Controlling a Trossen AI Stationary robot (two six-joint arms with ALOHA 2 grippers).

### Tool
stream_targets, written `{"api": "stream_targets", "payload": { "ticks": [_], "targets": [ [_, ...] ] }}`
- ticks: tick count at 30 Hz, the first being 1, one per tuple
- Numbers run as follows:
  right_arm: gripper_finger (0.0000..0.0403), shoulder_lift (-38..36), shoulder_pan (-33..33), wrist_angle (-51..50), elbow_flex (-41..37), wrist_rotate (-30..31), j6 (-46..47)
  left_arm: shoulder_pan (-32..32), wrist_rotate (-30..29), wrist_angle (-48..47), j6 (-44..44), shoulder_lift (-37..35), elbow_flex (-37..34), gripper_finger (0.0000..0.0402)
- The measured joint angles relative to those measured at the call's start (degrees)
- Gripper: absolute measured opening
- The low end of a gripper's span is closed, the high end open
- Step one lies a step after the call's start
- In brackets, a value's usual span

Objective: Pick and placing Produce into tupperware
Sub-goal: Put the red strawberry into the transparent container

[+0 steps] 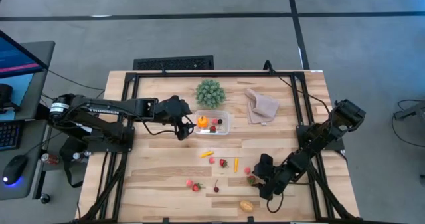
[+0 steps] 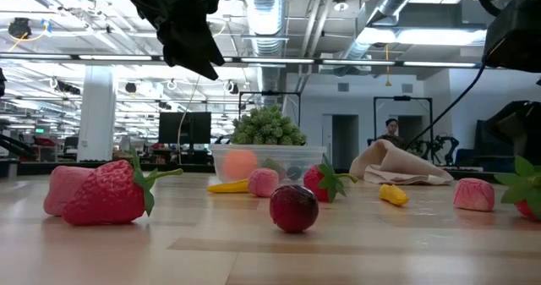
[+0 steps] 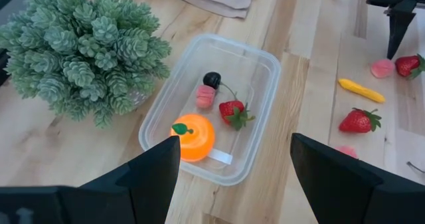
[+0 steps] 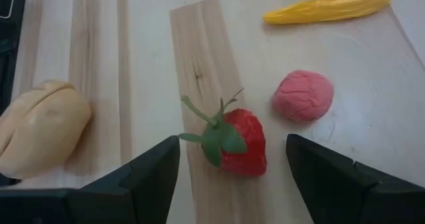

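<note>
The right gripper should close, because both of its fingers reach down to the depth of the red body beside the green leaves. Closing now would hold the strawberry now.
The clear tupperware stands on the table beside the green plant. It holds an orange, a pink piece, a strawberry and a dark berry. My left gripper hovers open above the tupperware's left end. My right gripper is low at the near right, open. Its fingers stand on either side of a red strawberry that lies on the table, clear of both. More produce lies scattered between them, among it a yellow piece and a strawberry.
A green spiky plant and a beige cloth sit at the far side. Close to the right gripper lie a pink piece, a tan piece and a yellow piece. A black frame borders the table.
</note>
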Motion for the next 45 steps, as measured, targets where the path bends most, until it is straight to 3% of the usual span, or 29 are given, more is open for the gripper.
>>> {"api": "stream_targets", "payload": {
  "ticks": [7, 22, 35, 45],
  "targets": [
    [0.0253, 0.0, 0.0, 0.0, 0.0, 0.0, 0.0, 0.0, 0.0, -0.2, -0.2, 0.0, 0.0, 0.0275],
    [0.013, 0.0, -2.6, 0.2, 0.0, -1.9, 0.1, 0.0, -0.2, -0.5, -0.2, 0.0, 0.0, 0.0275],
    [0.0173, 0.0, -2.5, -0.3, 0.0, -4.2, 2.1, 0.0, -0.6, -0.7, -0.2, 0.0, 0.0, 0.0275],
    [0.0145, 0.0, -2.5, -0.5, 0.0, -4.7, 3.2, 0.0, -0.6, -0.7, -0.2, 0.0, 0.0, 0.0275]
  ]
}}
